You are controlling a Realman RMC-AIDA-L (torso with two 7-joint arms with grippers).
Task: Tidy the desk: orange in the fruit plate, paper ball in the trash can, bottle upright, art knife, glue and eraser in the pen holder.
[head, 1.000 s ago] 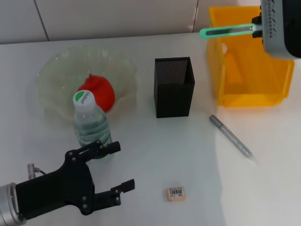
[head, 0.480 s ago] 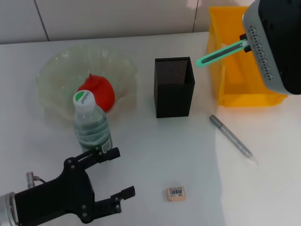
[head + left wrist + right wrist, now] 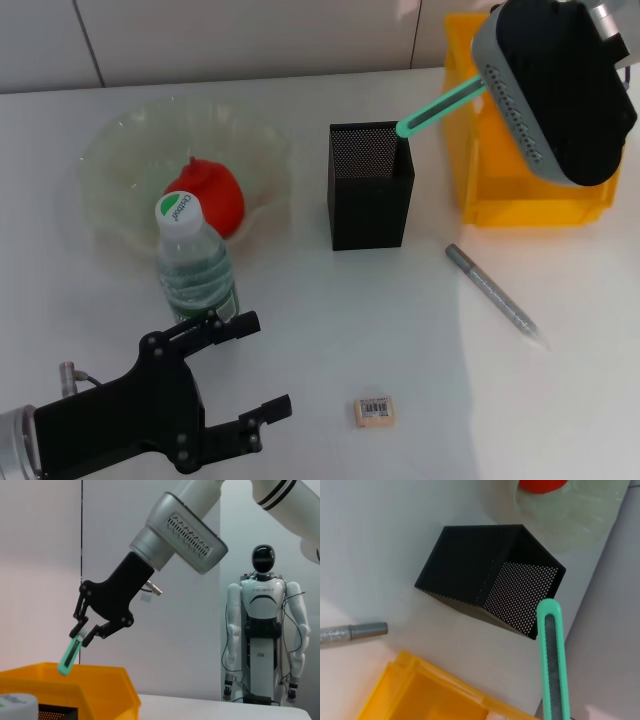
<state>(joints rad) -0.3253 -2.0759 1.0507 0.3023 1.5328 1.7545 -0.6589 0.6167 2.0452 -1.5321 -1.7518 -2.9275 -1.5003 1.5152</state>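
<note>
My right gripper should lower the green art knife about 6 cm into the holder before releasing it: the green art knife's tip (image 3: 405,128) is above and outside the pen holder's rim (image 3: 365,125).
My right gripper (image 3: 80,633) is shut on the green art knife (image 3: 440,105), held in the air with its tip over the far right corner of the black mesh pen holder (image 3: 370,190). The orange (image 3: 207,198) lies in the pale-green fruit plate (image 3: 120,140). In front of the plate the bottle (image 3: 193,265) stands upright. My left gripper (image 3: 265,363) hangs open at the front left, just before the bottle. The beige eraser (image 3: 374,411) lies to its right. A grey pen-shaped glue (image 3: 490,292) lies right of the holder. The paper ball is in the trash can, partly in view.
The orange-yellow trash can (image 3: 530,170) stands at the back right, close beside the pen holder and under my right arm. The right wrist view looks down into the holder (image 3: 520,597), with the knife (image 3: 552,665) near its rim.
My right arm has swung left with the art knife, from above the trash can to the pen holder's rim. My left gripper has drawn slightly back from the bottle.
</note>
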